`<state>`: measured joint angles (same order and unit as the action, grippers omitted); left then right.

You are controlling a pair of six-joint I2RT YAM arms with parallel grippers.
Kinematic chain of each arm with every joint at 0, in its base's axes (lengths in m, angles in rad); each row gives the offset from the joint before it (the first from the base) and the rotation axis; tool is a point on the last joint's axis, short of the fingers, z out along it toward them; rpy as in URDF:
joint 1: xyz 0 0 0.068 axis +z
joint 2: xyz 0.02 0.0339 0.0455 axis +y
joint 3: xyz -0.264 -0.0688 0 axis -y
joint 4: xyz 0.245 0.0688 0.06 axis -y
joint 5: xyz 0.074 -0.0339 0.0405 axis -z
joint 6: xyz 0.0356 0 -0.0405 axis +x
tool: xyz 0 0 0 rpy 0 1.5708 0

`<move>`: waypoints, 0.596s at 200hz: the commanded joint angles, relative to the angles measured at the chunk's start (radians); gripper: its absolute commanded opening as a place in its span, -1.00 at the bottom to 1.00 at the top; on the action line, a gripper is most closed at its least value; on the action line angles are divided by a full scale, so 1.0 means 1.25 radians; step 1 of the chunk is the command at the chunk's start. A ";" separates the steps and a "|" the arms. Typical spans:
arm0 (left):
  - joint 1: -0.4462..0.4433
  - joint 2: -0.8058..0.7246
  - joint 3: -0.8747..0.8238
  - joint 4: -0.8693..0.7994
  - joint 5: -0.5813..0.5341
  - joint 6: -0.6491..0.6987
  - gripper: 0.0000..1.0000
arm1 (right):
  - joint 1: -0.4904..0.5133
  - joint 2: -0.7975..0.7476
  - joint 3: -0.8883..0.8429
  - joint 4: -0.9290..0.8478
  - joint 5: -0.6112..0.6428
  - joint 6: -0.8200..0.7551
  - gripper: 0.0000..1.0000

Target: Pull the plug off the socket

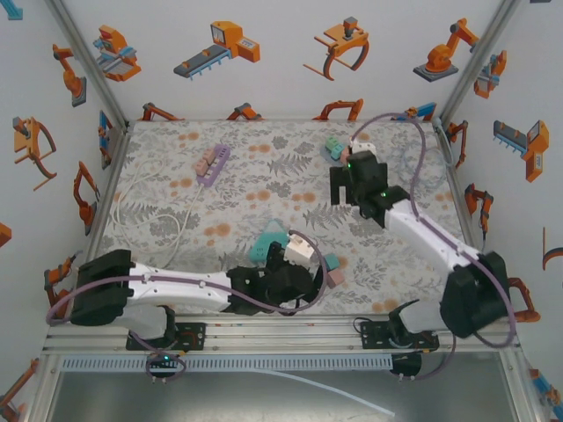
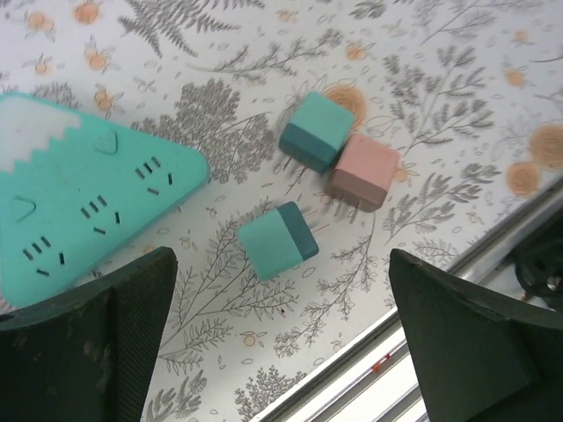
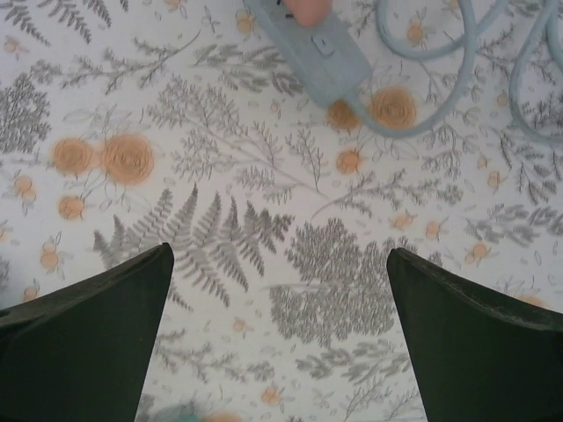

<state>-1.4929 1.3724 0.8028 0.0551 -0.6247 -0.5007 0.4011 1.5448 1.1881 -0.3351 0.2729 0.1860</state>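
Note:
The robot's right gripper will next take hold of the strip [image 1: 213,163] across its switch end, around the pink plug, to reposition the strip for pulling plugs.
A teal triangular socket [image 2: 79,202] lies on the floral mat with all its visible slots empty; it is also in the top view [image 1: 262,249]. To its right lie three loose plugs: a teal one [image 2: 317,132], a pink one [image 2: 363,171] and another teal one [image 2: 277,239]. My left gripper [image 2: 281,352] hangs open just near of them, holding nothing. A lilac power strip [image 1: 213,163] at the back left carries pink plugs. The end [image 3: 321,48] of another, blue-grey strip and one pink plug [image 3: 303,7] show ahead of my right gripper [image 3: 280,343], which is open and apart from it.
The strip's white cable [image 1: 167,215] runs down the left side of the mat. Green and teal plugs sit in the blue-grey strip at the back by the right gripper. The aluminium rail [image 2: 413,352] marks the near table edge. Patterned walls enclose the space.

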 commanded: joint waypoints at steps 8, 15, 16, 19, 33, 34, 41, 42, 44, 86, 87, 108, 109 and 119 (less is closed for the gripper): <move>0.067 -0.085 -0.053 0.060 0.158 0.060 0.96 | -0.059 0.149 0.173 -0.088 -0.080 -0.068 0.96; 0.083 -0.104 -0.061 0.053 0.173 0.047 0.95 | -0.071 0.184 0.209 -0.094 -0.085 -0.073 0.96; 0.087 -0.108 -0.063 0.051 0.175 0.045 0.95 | -0.073 0.189 0.214 -0.095 -0.085 -0.074 0.96; 0.093 -0.118 -0.066 0.048 0.179 0.041 0.95 | -0.078 0.202 0.227 -0.097 -0.085 -0.076 0.96; 0.128 -0.162 -0.084 0.034 0.208 0.021 0.95 | -0.103 0.269 0.294 -0.110 -0.097 -0.075 0.96; 0.130 -0.165 -0.085 0.033 0.212 0.019 0.95 | -0.104 0.274 0.300 -0.112 -0.099 -0.074 0.96; 0.151 -0.186 -0.094 0.024 0.237 0.011 0.95 | -0.114 0.305 0.332 -0.118 -0.114 -0.075 0.95; 0.154 -0.190 -0.095 0.023 0.241 0.011 0.95 | -0.116 0.309 0.335 -0.119 -0.117 -0.076 0.95; 0.162 -0.196 -0.096 0.021 0.247 0.009 0.95 | -0.119 0.316 0.344 -0.120 -0.120 -0.075 0.95; 0.276 -0.337 -0.166 -0.015 0.333 -0.034 0.94 | -0.150 0.495 0.524 -0.173 -0.182 -0.126 0.94; 0.279 -0.340 -0.167 -0.016 0.333 -0.035 0.94 | -0.151 0.499 0.529 -0.176 -0.182 -0.127 0.94; 0.314 -0.396 -0.191 -0.054 0.340 -0.041 0.94 | -0.156 0.577 0.614 -0.222 -0.179 -0.148 0.94; 0.315 -0.398 -0.191 -0.054 0.340 -0.041 0.94 | -0.156 0.580 0.618 -0.224 -0.179 -0.148 0.94; 0.326 -0.419 -0.200 -0.071 0.338 -0.042 0.94 | -0.159 0.615 0.651 -0.246 -0.184 -0.153 0.93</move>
<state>-1.1160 0.9047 0.5804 0.0360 -0.2455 -0.5270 0.2077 2.2425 1.8992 -0.5385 0.0738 0.0452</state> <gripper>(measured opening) 0.973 0.970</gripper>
